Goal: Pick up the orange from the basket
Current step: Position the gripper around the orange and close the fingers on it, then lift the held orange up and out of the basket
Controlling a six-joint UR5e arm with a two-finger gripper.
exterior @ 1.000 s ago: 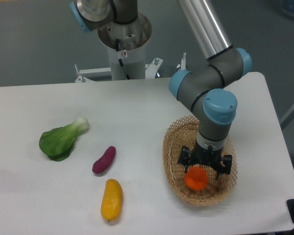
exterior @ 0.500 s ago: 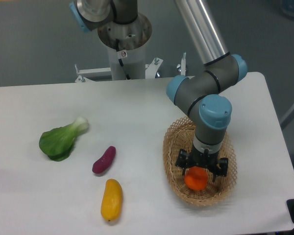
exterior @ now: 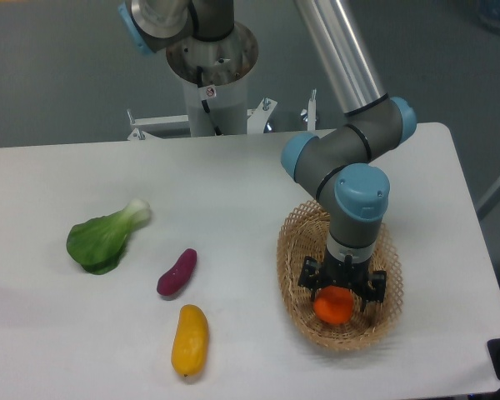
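Observation:
I should grab the orange (exterior: 333,309) by its round sides next, to pick it up from the basket (exterior: 288,250).
The small round orange (exterior: 333,309) lies in the oval tan wicker basket (exterior: 288,250) at the right of the table. My gripper (exterior: 340,297) points straight down into the basket, directly over the orange. Its black fingers (exterior: 309,278) are spread wide on either side of the fruit's top, so it is open. The fingertips are partly hidden behind the orange and the wrist, and I cannot tell whether they touch it. The orange rests on the basket floor.
On the table to the left lie a yellow-orange mango-like fruit (exterior: 189,339), a purple sweet potato (exterior: 177,272) and a green bok choy (exterior: 104,238). The arm's base column (exterior: 210,67) stands behind the table. The table's right edge runs close to the basket.
The wrist and gripper have shifted slightly left and lower over the orange. The orange has stayed in place in the basket.

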